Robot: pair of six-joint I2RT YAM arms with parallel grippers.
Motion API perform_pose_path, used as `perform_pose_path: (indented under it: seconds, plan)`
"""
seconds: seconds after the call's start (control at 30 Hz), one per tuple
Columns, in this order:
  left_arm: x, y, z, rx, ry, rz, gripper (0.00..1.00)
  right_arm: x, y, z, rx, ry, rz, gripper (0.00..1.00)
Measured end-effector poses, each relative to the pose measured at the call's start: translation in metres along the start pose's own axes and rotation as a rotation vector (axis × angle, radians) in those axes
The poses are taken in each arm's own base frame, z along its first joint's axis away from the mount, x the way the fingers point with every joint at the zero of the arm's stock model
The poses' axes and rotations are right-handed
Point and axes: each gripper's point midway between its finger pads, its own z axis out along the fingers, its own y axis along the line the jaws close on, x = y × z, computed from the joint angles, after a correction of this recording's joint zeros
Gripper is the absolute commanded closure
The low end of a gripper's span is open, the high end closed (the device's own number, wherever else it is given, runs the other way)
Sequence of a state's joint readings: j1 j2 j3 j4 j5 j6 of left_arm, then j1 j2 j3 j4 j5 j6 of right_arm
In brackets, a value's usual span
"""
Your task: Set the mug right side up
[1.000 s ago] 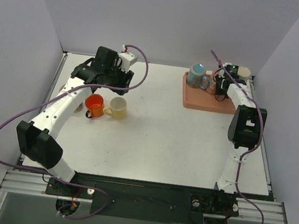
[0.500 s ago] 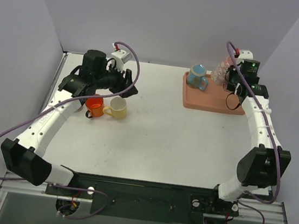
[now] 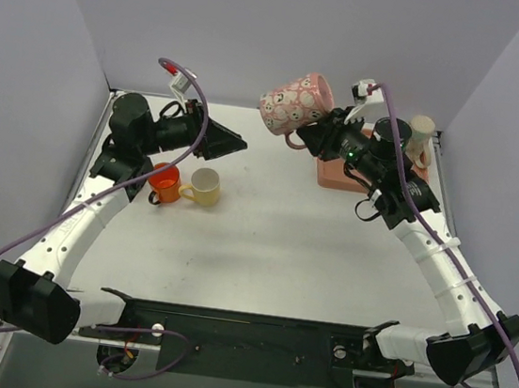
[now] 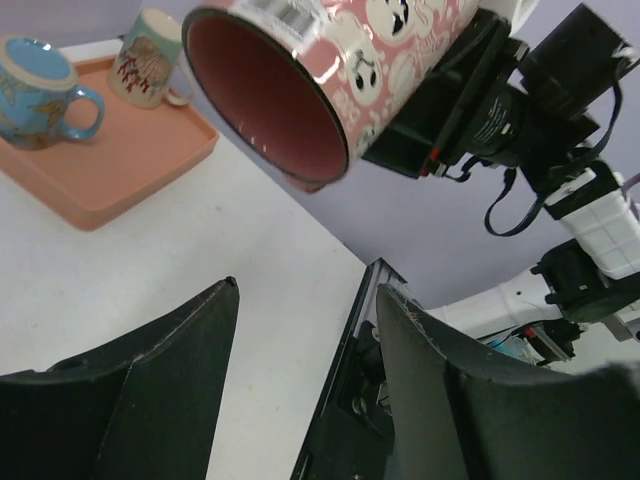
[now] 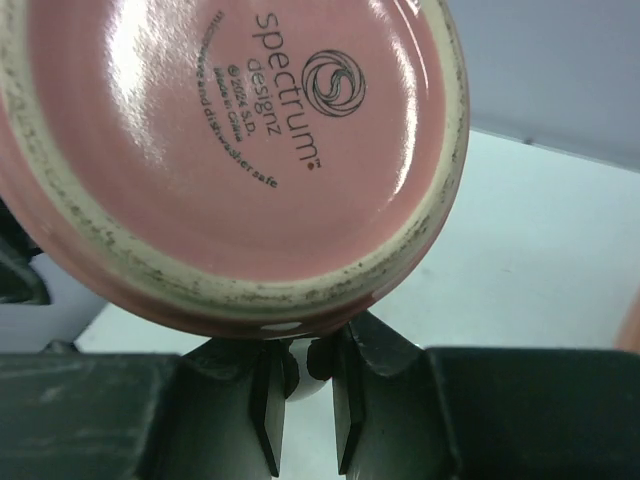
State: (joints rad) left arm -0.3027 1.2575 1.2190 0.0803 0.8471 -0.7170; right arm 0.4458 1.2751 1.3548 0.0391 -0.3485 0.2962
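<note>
The pink mug's base needs to stay free so the mug can be set right side up, so my left gripper will next grab the mug by its opening rim (image 3: 265,123) (image 4: 335,144).
The pink patterned mug (image 3: 296,102) hangs in the air over the back middle of the table, tipped on its side with its mouth toward the left. My right gripper (image 3: 309,136) is shut on its handle; the right wrist view shows the mug's pink base (image 5: 240,150) just above my closed gripper (image 5: 308,360). My left gripper (image 3: 237,141) is open and empty, raised and pointing at the mug's mouth with a gap between. In the left wrist view the mug's open mouth (image 4: 330,60) is above my spread gripper (image 4: 305,290).
A salmon tray (image 3: 334,177) lies at the back right, holding a blue mug (image 4: 35,90) and a beige mug (image 3: 421,133). An orange mug (image 3: 163,182) and a yellow mug (image 3: 206,186) stand upright at the left under my left arm.
My right arm lifted the pink mug off the tray, carried it left and tipped it sideways. My left arm rose and turned toward the mug.
</note>
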Motion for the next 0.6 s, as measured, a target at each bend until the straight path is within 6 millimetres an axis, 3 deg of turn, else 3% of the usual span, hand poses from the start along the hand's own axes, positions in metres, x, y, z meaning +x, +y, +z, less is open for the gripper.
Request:
perform_pose_path:
  seconds: [0.1,0.2,0.33,0.47,0.5,0.57,0.6]
  plan:
    - [-0.013,-0.017,-0.006,0.06,-0.05,0.005,0.32,-0.001,0.044,0.003,-0.132,-0.013,0.062,1.0]
    - [-0.023,-0.034,-0.011,0.115,-0.088,0.033,0.32,-0.001,0.074,0.004,-0.226,-0.012,0.103,1.0]
    - [-0.029,-0.051,-0.016,0.165,-0.12,0.058,0.32,0.006,0.096,0.007,-0.295,0.008,0.139,1.0]
    - [-0.032,-0.058,-0.017,0.192,-0.134,0.063,0.35,0.021,0.104,0.015,-0.312,0.052,0.169,1.0]
    - [-0.033,-0.059,-0.017,0.195,-0.136,0.064,0.42,0.025,0.105,0.017,-0.317,0.065,0.178,1.0]
    - [-0.033,-0.059,-0.018,0.195,-0.138,0.054,0.71,0.032,0.11,0.021,-0.327,0.085,0.195,1.0]
    - [-0.033,-0.058,-0.018,0.192,-0.139,0.043,0.99,0.033,0.111,0.023,-0.331,0.086,0.2,1.0]
